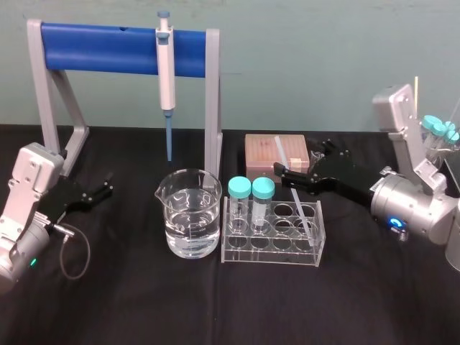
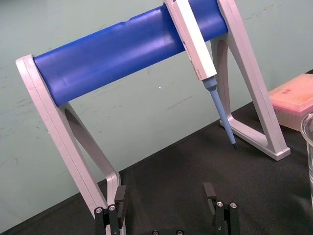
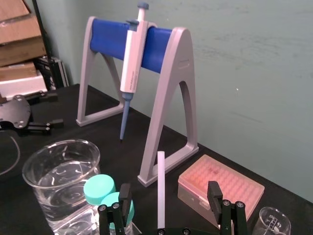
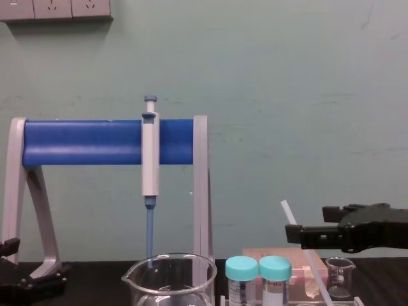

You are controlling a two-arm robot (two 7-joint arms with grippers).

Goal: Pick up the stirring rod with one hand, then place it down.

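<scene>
The rod's lower end sits in the rack beside the capped tubes, so the right gripper should next grab the rod by its bare upper part (image 4: 294, 218) (image 3: 161, 181) to pick it up.
The stirring rod (image 1: 300, 208) is a thin translucent-white stick standing tilted in the clear tube rack (image 1: 273, 251), its top leaning toward the back. My right gripper (image 1: 298, 162) is level with the rod's upper part and open. In the right wrist view the rod (image 3: 160, 191) rises between the two spread fingers (image 3: 213, 196) without touching either. From the chest view the rod (image 4: 290, 217) slants up just left of the right gripper (image 4: 306, 224). My left gripper (image 1: 104, 188) rests at the far left, open, with nothing in it (image 2: 165, 196).
A beaker of water (image 1: 191, 215) stands left of the rack. Two teal-capped tubes (image 1: 250, 190) sit in the rack's left end. A white-and-blue pipette (image 1: 166, 68) hangs on the blue-barred stand (image 1: 100, 47). A pink tip box (image 1: 277, 151) lies behind the rack, near a small beaker (image 4: 338, 274).
</scene>
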